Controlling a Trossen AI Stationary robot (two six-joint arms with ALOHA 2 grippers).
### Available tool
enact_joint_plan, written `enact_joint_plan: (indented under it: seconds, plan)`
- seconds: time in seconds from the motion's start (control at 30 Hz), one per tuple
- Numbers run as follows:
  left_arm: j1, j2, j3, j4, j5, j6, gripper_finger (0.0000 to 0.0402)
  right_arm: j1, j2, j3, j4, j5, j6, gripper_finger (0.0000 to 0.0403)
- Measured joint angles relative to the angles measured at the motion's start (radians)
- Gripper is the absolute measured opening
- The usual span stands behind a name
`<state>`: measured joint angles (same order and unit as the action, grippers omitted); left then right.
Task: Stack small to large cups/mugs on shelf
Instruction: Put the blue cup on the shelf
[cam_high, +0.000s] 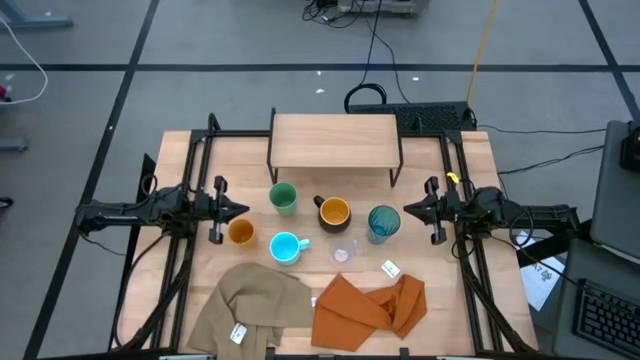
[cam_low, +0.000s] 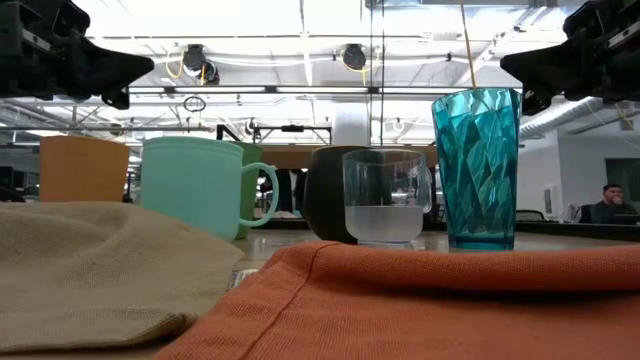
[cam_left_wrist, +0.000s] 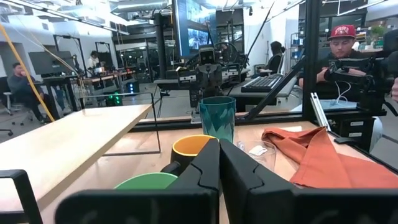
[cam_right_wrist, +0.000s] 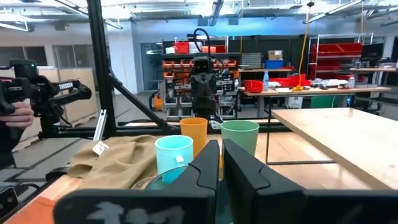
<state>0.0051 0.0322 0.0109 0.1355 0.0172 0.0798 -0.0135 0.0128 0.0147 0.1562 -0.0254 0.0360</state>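
Note:
My right gripper is shut short of the teal tumbler, so next it reopens over the tumbler, then closes lower on its rim.
Six cups stand on the tabletop in front of the shelf: green cup, black mug with yellow inside, teal tumbler, orange cup, light blue mug and clear cup. The shelf's top is bare. My left gripper hovers shut at the table's left side, above cup height, pointing level toward the cups. My right gripper hovers shut at the right side, facing it. Both show shut and holding nothing in their wrist views.
A tan cloth and an orange cloth lie crumpled along the table's near edge. A small white tag lies beside the orange cloth. Black frame rails run along both sides. People sit at desks beyond the table.

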Motion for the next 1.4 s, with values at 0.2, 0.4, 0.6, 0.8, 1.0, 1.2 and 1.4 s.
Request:
enact_joint_plan:
  seconds: [0.2, 0.4, 0.6, 0.8, 1.0, 1.2, 1.4]
  plan:
    - [0.0, 0.0, 0.0, 0.032, 0.0, -0.014, 0.0018, 0.0, 0.0, 0.0, 0.0, 0.0, -0.059, 0.0013]
    - [0.0, 0.0, 0.0, 0.04, -0.001, -0.013, 0.0032, 0.0, 0.0, 0.0, -0.021, -0.001, 0.111, 0.0013]
    - [0.0, 0.0, 0.0, 0.041, -0.001, -0.01, 0.0032, 0.0, 0.0, 0.0, -0.063, 0.001, 0.125, 0.0028]
    - [0.0, 0.0, 0.0, 0.041, -0.001, -0.01, 0.0031, 0.0, 0.002, 0.0, -0.055, 0.072, 0.179, 0.0088]
    - [0.0, 0.0, 0.0, 0.041, -0.001, -0.01, 0.0031, 0.0, 0.03, 0.007, -0.057, 0.134, 0.276, 0.019]
    - [0.0, 0.0, 0.0, 0.04, -0.002, -0.01, 0.0031, 0.002, 0.126, 0.1, -0.078, 0.102, 0.22, 0.0264]
    - [0.0, 0.0, 0.0, 0.039, -0.003, -0.009, 0.0031, 0.002, 0.278, 0.331, -0.238, 0.076, 0.188, 0.027]
